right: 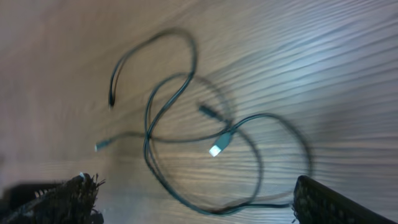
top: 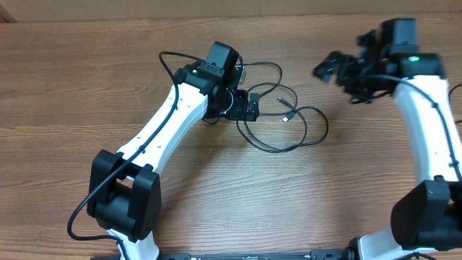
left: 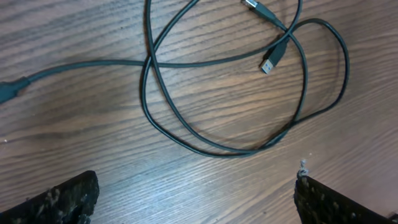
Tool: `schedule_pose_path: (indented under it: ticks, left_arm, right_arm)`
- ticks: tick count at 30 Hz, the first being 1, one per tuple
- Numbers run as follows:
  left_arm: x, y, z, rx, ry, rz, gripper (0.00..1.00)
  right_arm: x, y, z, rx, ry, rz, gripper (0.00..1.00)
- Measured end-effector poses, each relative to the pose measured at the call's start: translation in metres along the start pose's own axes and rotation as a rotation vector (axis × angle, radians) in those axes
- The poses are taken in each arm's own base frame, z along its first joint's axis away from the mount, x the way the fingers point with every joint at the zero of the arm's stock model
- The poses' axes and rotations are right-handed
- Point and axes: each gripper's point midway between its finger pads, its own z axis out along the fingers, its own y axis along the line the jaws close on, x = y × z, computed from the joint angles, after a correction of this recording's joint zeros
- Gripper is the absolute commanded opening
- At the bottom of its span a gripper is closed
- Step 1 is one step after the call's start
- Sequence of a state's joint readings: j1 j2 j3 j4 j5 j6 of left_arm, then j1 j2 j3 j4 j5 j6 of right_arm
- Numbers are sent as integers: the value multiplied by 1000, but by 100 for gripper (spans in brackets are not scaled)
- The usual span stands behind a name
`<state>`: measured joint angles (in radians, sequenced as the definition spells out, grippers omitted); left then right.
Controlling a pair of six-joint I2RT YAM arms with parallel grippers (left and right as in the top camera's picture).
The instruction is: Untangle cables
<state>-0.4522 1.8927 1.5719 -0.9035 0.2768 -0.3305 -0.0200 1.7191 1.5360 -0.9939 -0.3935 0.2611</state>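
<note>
My right gripper reaches the overlapping cable loops next and picks up a single piece of cable, leaving the plugs free, to draw the cables apart.
The cables (top: 278, 149) are thin black cords lying in overlapping loops on the wooden table, right of centre, with a silvery plug tip (top: 286, 118) inside the loops. My left gripper (top: 251, 105) hovers at the left edge of the tangle. In the left wrist view the left gripper (left: 196, 190) is open and empty, and the cable loops (left: 230, 152) and a plug (left: 268, 64) lie beyond it. My right gripper (top: 330, 68) is raised at the back right, apart from the cables. In the blurred right wrist view it (right: 194, 186) is open and empty above the cable loops (right: 186, 74).
The wooden table (top: 108, 65) extends to the left and front of the tangle. A thicker black arm wire (top: 173, 61) arcs beside the left wrist. The right arm's white link (top: 426, 123) stands at the right edge.
</note>
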Motion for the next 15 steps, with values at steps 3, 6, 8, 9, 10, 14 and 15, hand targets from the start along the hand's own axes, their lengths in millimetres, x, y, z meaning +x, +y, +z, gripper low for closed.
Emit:
schedule_pose_path:
  ticks: [3,6,8,9,10,14,15]
  left_arm:
    - [0,8,-1,-44,-2,46,100]
    - [10,30,-5,-130,42,48,100]
    - [13,51,-12,-196,63,18,100]
    - [13,62,-17,-222,63,-4,100]
    - [12,74,-23,-243,58,-28,99]
    - [3,114,-71,-289,-31,-143,99]
    - [1,121,-88,-291,-69,-170,100]
  right_arm:
    - [21,12,23,-12,43,-47,100]
    - [42,20,41,-20,88,-82,100]
    - [55,27,52,-29,114,-109,100]
    - [61,30,56,-34,123,-122,100]
    - [66,35,61,-43,130,-140,100]
    - [82,60,78,-80,126,-227,100]
    - [85,67,82,-88,118,-255,100]
